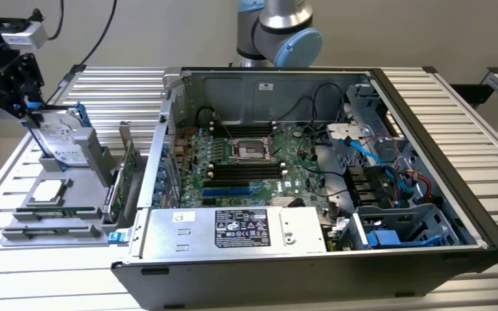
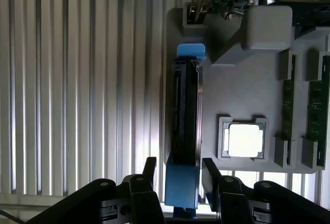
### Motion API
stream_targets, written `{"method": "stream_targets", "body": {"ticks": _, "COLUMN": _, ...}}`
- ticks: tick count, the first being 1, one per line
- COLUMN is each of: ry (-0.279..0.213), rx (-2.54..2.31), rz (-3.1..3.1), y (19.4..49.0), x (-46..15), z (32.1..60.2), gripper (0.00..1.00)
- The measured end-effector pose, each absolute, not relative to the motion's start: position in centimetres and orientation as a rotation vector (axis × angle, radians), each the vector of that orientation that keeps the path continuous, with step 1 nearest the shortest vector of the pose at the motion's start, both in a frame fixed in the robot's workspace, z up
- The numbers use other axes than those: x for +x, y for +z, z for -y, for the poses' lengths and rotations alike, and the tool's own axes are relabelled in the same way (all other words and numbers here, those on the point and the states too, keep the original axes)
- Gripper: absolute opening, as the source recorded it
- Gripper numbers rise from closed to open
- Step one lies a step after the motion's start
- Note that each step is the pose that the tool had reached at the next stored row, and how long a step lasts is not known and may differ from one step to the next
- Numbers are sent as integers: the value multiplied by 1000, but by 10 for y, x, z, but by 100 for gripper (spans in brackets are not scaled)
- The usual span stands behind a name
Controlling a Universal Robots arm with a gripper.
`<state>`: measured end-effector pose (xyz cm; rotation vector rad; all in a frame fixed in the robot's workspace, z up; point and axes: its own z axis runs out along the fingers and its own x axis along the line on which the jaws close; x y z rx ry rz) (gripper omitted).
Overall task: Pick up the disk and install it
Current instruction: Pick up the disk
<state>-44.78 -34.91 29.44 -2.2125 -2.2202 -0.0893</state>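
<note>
The disk point(image 2: 185, 110) is in the grey parts holder. My gripper will next grab it by its blue carrier end point(image 2: 182, 185) to lift it out and install it.
The disk point(image 1: 59, 137) stands on edge in the grey parts holder point(image 1: 54, 217) at the exterior view's left, a silver drive with a white label in a blue carrier. In the wrist view the disk point(image 2: 185, 110) is seen edge-on, its blue carrier end point(image 2: 181, 185) lying between my fingers. My gripper point(image 2: 179, 175) is open around that end, one finger point(image 2: 150, 168) on each side with a narrow gap to the plastic. The gripper point(image 1: 26, 107) sits at the disk's top in the exterior view.
An open computer case point(image 1: 318, 188) with its motherboard fills the middle and the exterior view's right; a blue-railed drive bay point(image 1: 404, 230) sits at its front right corner. The holder also carries a square CPU chip point(image 2: 245, 140), green cards point(image 1: 126, 172) and memory sticks point(image 2: 287, 115).
</note>
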Motion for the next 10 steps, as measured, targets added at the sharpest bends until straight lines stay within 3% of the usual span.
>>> {"method": "stream_targets", "body": {"ticks": 10, "ry": -100, "rx": -2207, "rz": 2216, "y": 286, "x": -447, "z": 349, "gripper": 48}}
